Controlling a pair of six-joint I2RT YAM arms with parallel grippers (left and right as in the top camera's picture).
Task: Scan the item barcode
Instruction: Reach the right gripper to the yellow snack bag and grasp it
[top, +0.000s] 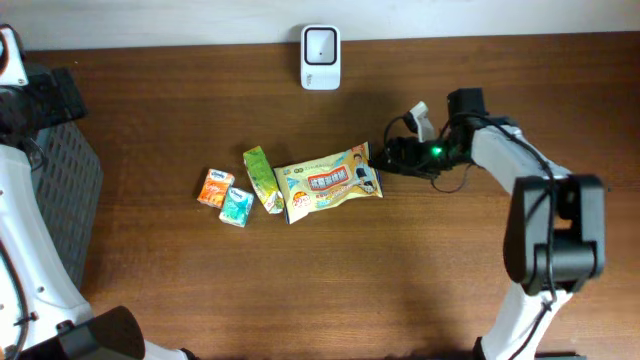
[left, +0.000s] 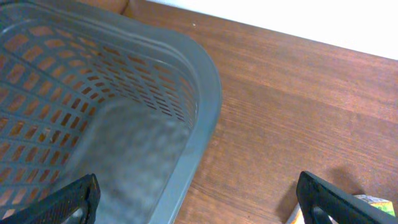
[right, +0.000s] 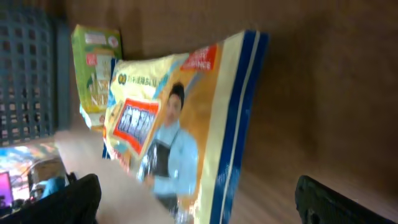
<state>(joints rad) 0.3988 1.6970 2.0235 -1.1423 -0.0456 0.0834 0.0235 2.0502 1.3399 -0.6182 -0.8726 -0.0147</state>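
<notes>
I should next grab the yellow snack bag near its blue-edged end (top: 368, 172) (right: 222, 140) with my right gripper. The bag's body then stays free to turn over for barcode scanning.
A yellow snack bag (top: 330, 182) lies flat at the table's middle, with a green carton (top: 262, 178), a teal packet (top: 236, 206) and an orange packet (top: 215, 187) to its left. My right gripper (top: 388, 157) is low at the bag's right end and open. In the right wrist view the bag (right: 186, 124) fills the space ahead, its blue-edged end reaching between the wide-apart fingers (right: 336, 202) of the gripper (right: 199, 208). A white scanner (top: 320, 57) stands at the back edge. My left gripper (left: 199, 208) hangs open over the basket rim, holding nothing.
A grey slatted basket (top: 70, 170) sits at the far left, and its rim (left: 205, 118) runs under the left wrist camera. The green carton (right: 96, 62) and basket (right: 31, 74) show behind the bag in the right wrist view.
</notes>
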